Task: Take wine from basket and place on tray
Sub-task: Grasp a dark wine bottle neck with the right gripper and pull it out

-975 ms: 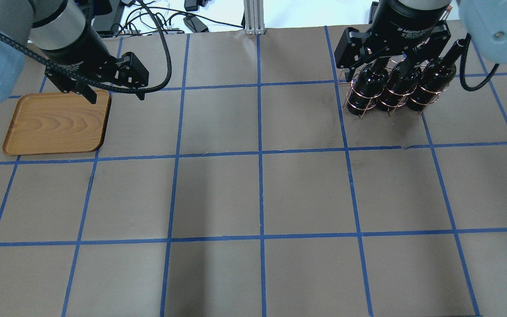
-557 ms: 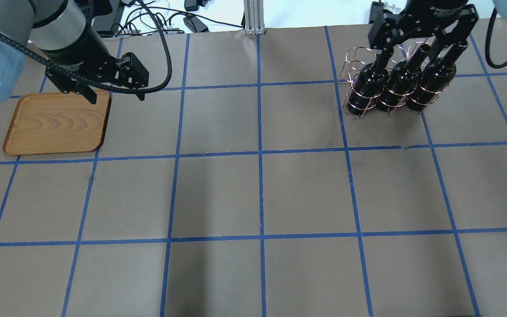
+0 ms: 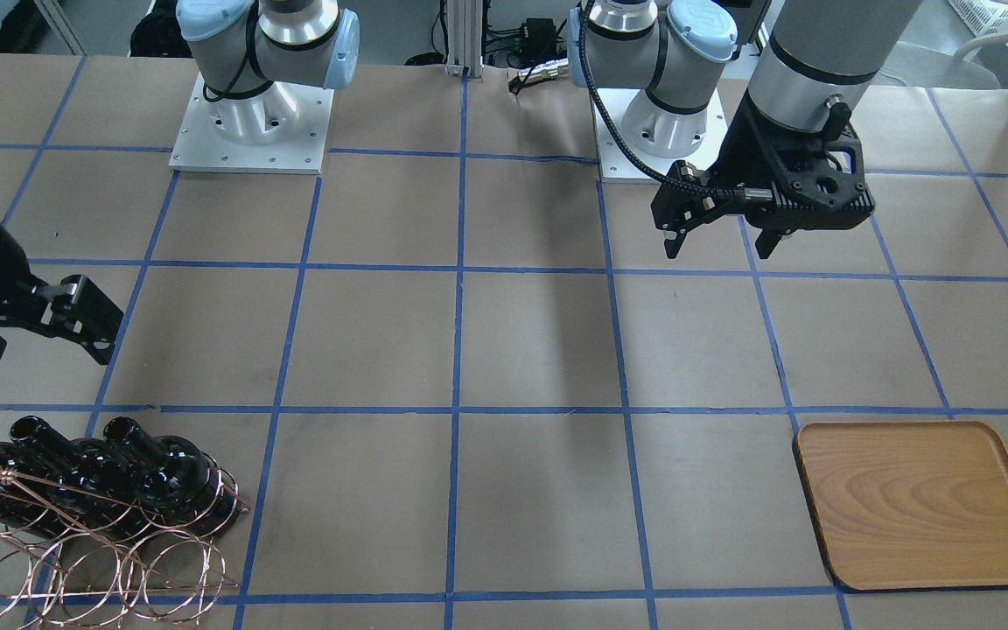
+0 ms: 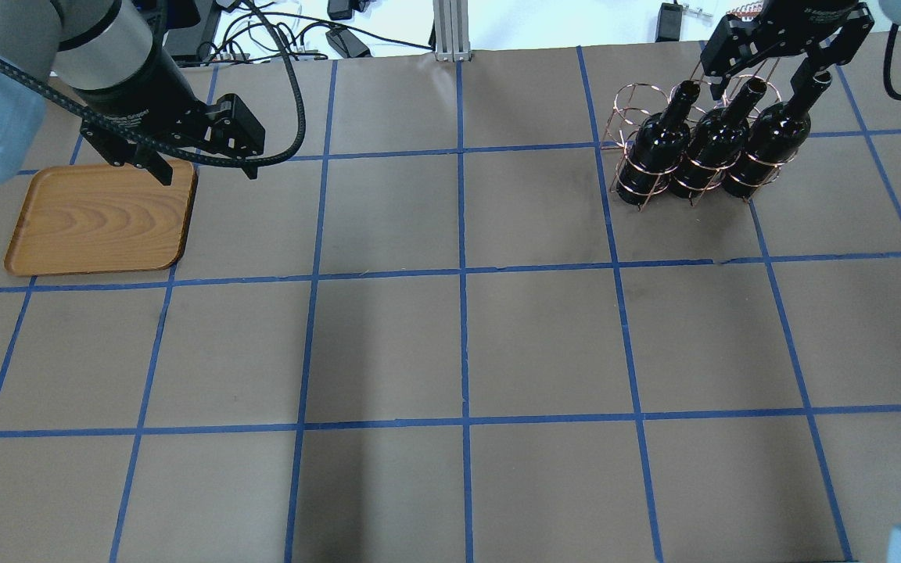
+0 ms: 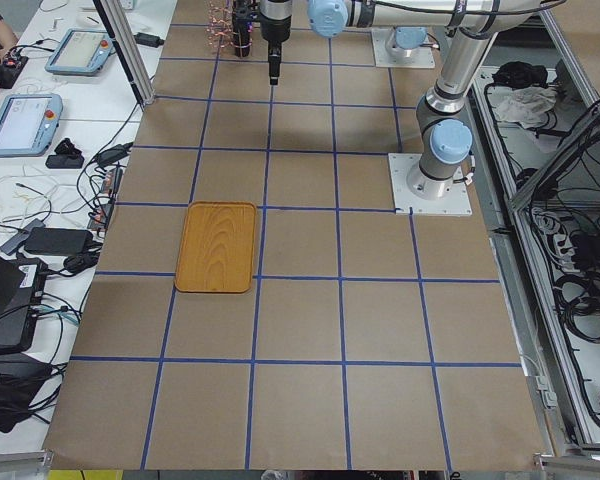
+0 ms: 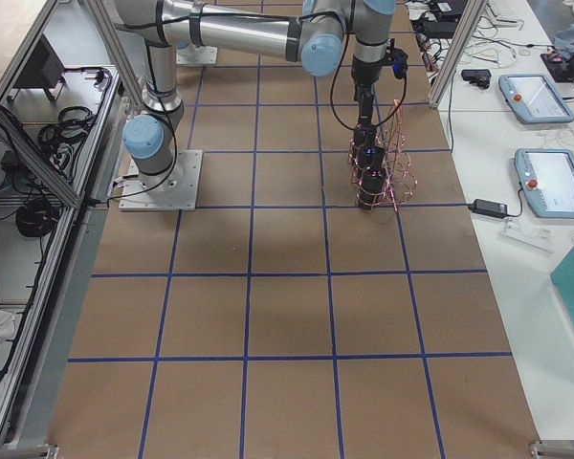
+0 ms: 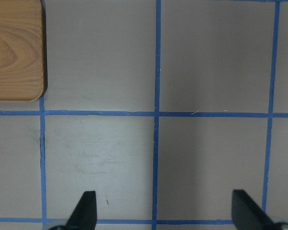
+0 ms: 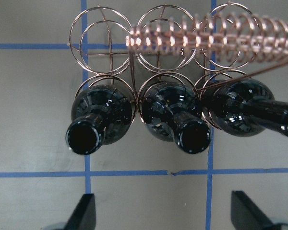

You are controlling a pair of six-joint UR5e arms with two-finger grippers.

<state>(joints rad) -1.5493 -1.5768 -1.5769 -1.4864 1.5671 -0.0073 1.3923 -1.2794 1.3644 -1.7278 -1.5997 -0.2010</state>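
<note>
I will next grab the middle bottle by its neck with my right gripper, so the wine can come out of the basket (image 3: 101, 572).
Three black wine bottles (image 4: 712, 141) stand side by side in one row of the copper wire basket (image 4: 629, 105); its other row of rings is empty. My right gripper (image 4: 767, 66) is open and empty, above and just beyond the bottle necks. In the right wrist view the bottle mouths (image 8: 84, 139) lie ahead of the gripper (image 8: 163, 215), under the coiled handle (image 8: 206, 38). The wooden tray (image 4: 98, 219) lies at the left, empty. My left gripper (image 4: 196, 160) hovers open high above the table, to the right of the tray. The tray corner shows in the left wrist view (image 7: 14, 48).
Brown paper with a blue tape grid (image 4: 462, 274) covers the table. Cables and an aluminium post (image 4: 450, 31) sit past the far edge. In the front-facing view the bottles (image 3: 154, 464) and the basket (image 3: 119, 560) are bottom left, and the tray (image 3: 915, 499) bottom right.
My right gripper has drawn off the bottle necks toward the top of the overhead view, still open and empty. The bottles, basket, tray and left arm have not moved.
</note>
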